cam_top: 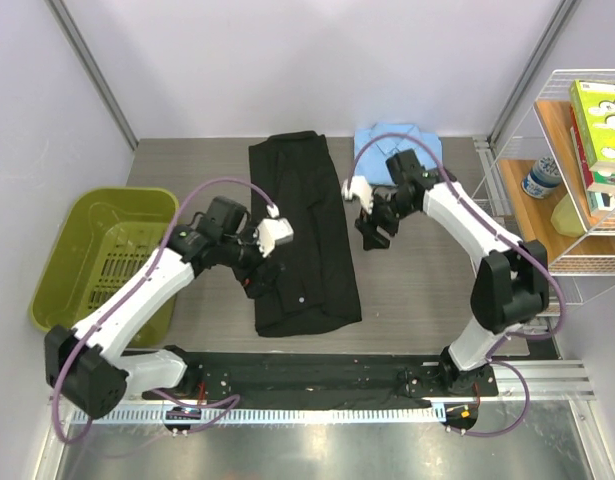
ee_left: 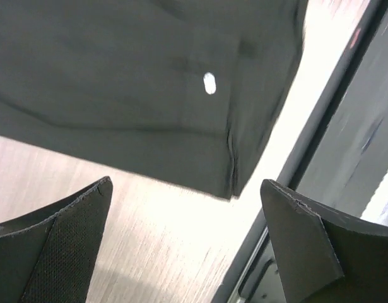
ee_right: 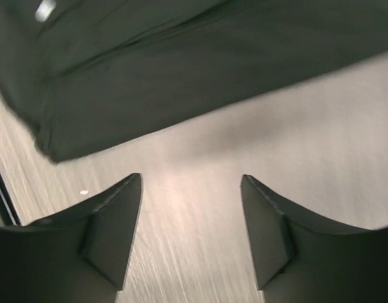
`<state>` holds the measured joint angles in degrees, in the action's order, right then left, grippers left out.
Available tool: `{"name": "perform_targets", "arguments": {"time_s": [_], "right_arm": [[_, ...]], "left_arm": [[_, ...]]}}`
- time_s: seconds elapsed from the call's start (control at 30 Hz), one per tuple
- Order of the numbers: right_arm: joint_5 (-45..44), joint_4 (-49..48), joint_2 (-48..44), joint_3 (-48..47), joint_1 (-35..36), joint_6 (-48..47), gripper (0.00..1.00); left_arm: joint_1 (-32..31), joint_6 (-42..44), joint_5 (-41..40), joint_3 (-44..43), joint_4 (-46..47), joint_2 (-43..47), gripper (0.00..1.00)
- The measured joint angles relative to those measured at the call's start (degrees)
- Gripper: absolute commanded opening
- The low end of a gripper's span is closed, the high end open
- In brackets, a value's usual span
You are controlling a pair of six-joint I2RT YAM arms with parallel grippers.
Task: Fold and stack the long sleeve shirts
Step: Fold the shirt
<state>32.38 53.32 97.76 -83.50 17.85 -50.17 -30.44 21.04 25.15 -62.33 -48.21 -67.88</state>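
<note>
I will grab the black shirt's near-end corner (cam_top: pixel 261 330) (ee_left: pixel 230 190) on the bin side with my left gripper next. Then that end can be folded over the black shirt.
The black shirt (cam_top: pixel 302 235) lies folded lengthwise in a long strip down the middle of the table. It also shows in the left wrist view (ee_left: pixel 137 82) and the right wrist view (ee_right: pixel 181 69). The light blue shirt (cam_top: pixel 389 145) lies folded at the back, right of the black one. My left gripper (cam_top: pixel 259 272) is open and empty over bare table at the black shirt's left edge. My right gripper (cam_top: pixel 370 235) is open and empty just right of the black shirt.
A green bin (cam_top: pixel 107 255) stands at the left. A wire shelf (cam_top: pixel 577 170) with boxes and a bottle stands at the right. A black base rail (cam_top: pixel 317 375) runs along the near edge.
</note>
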Motion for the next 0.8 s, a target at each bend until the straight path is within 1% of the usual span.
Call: {"name": "perform_targets", "arguments": {"time_s": [0.1,0.13,0.23,0.3,0.4,0.5,0.63,0.8], "right_arm": [[-0.61,-1.36,-4.63,10.78,4.07,-5.62,0.65],[-0.96,-2.38,-5.33,14.58,5.79,-7.1,0.65],[-1.92,-4.24,-6.38,23.26,9.99,-10.64,0.66],[-2.54,-5.38,-7.82,28.09,12.39,-13.11,0.68],[-3.72,-7.89,-12.11,34.1,15.45,-16.52,0.71],[-4.85,-10.47,-16.65,38.32,18.49,-18.91,0.71],[-6.03,-14.12,-17.92,40.7,21.31,-20.48,0.71],[-8.04,-18.97,-17.9,43.52,23.5,-20.85,0.68]], "left_arm": [[-0.04,5.7,0.68,8.37,1.92,-1.29,0.99],[-0.02,8.31,0.94,12.46,2.05,-0.35,0.98],[-0.28,15.1,1.7,19.91,2.21,3.32,0.93],[-1.27,20.24,2.25,23.12,2.32,5.86,0.91],[-3.61,24.5,2.49,25.05,3.41,6.08,0.91],[-6.82,26.14,1.38,27.19,6.69,6.03,0.93],[-11.65,26.67,-2.38,31.65,13.31,7.06,0.94],[-15.45,27.8,-7.06,35.39,19.65,7.39,0.89]]}}
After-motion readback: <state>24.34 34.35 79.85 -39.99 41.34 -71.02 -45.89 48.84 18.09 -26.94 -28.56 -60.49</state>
